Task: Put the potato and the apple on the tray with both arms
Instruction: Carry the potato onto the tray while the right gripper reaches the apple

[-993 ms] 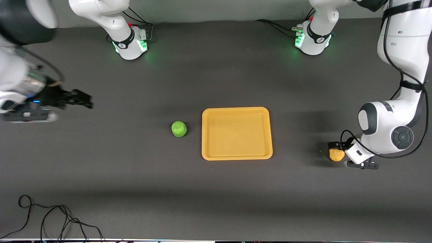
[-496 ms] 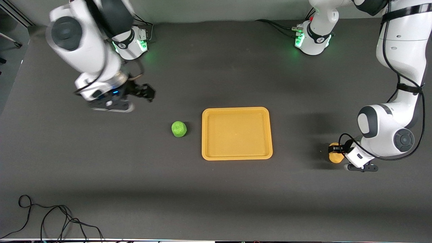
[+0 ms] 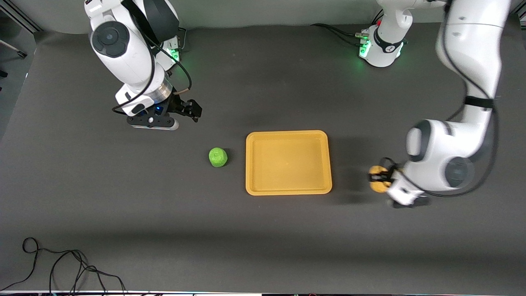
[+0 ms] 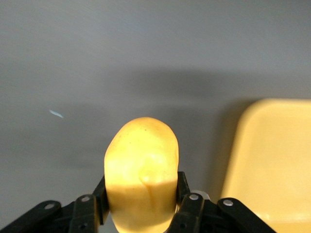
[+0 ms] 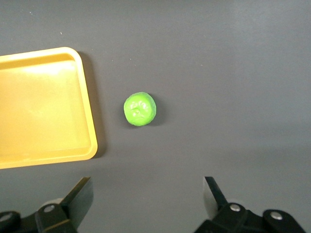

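The green apple (image 3: 218, 157) goes on the tray; my right gripper next grabs its round sides.
The yellow-orange potato (image 3: 374, 186) is gripped in my left gripper (image 3: 380, 179), off the table, over the bare mat between the tray and the left arm's end. In the left wrist view the fingers press both sides of the potato (image 4: 141, 155), with the tray's corner (image 4: 272, 160) close by. The yellow-orange tray (image 3: 247, 164) lies at mid-table and holds nothing. The green apple (image 3: 218, 157) sits on the mat beside the tray, toward the right arm's end. My right gripper (image 3: 194, 110) hangs open and empty over the mat near the apple. Its wrist view shows the apple (image 5: 140, 109) and the tray's rim (image 5: 89, 131).
The two arm bases with green lights (image 3: 164, 53) (image 3: 380, 45) stand along the table's edge farthest from the front camera. A loose black cable (image 3: 61, 267) lies at the near corner toward the right arm's end.
My right arm has swung in from the table's end to a spot near the apple. My left gripper has lifted the potato and carried it toward the tray.
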Robot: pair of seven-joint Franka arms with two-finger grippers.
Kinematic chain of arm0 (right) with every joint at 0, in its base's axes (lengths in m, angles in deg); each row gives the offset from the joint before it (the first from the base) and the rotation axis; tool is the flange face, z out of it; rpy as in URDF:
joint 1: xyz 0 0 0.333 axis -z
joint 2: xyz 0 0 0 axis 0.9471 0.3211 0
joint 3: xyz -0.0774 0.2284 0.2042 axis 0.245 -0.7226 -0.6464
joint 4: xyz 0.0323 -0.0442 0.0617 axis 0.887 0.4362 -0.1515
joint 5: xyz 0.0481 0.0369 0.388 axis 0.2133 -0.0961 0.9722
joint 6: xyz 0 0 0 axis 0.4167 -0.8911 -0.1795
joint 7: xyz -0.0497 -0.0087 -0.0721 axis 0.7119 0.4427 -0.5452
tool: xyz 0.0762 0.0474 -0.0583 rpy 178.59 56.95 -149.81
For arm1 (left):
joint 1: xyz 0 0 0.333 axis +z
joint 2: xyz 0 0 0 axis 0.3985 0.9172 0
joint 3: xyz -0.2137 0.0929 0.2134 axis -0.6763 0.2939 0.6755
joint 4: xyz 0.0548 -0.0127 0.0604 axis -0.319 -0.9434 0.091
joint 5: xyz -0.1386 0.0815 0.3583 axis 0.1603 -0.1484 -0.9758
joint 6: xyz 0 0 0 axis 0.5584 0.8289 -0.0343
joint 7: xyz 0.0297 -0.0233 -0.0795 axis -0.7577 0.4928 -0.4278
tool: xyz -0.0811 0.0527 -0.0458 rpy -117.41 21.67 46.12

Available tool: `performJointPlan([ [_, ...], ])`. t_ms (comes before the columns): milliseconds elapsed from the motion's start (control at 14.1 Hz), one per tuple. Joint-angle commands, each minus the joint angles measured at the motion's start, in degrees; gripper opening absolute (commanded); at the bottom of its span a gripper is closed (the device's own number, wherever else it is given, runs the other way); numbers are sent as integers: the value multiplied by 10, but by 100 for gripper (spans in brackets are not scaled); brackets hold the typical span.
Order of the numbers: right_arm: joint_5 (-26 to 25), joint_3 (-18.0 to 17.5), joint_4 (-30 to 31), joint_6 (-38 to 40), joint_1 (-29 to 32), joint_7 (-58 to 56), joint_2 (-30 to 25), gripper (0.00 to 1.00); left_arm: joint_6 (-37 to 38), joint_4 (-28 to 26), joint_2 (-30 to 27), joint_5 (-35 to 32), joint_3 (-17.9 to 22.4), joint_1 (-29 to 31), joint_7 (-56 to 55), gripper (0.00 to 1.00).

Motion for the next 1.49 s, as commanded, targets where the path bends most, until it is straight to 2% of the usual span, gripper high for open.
performJointPlan([
  [0, 3, 3, 59, -85, -7, 1, 5, 100, 9, -2, 0, 5, 11, -62, -44, 0],
  [213, -15, 3, 64, -164, -8, 3, 73, 100, 7, -2, 10, 8, 12, -117, -81, 0],
  [426, -23, 4, 64, -232, -8, 4, 129, 100, -74, -19, 30, 6, 12, -147, -134, 0],
  [709, -24, 4, 62, -319, -14, 4, 198, 100, -79, -23, 47, 5, 12, -159, -138, 1],
  [780, -24, 4, 61, -338, -17, 4, 213, 100, -81, -27, 52, 4, 12, -159, -138, 6],
  [851, -27, 4, 60, -356, -21, 4, 227, 100, -84, -29, 53, 3, 12, -160, -138, 19],
  [922, -28, 4, 60, -375, -21, 4, 241, 100, -87, -29, 53, 2, 12, -160, -138, 67],
  [993, -28, 4, 60, -393, -23, 4, 253, 100, -88, -27, 52, -2, 12, -160, -138, 100],
  [1206, -29, 4, 60, -421, -23, 4, 280, 100, -79, -27, 46, -1, 12, -159, -139, 100],
  [1348, -29, 4, 60, -421, -23, 3, 286, 100, -70, -26, 19, -1, 12, -151, -139, 100],
  [1418, -29, 4, 61, -421, -23, 3, 287, 87, -50, -24, 2, -1, 19, -149, -137, 100],
])
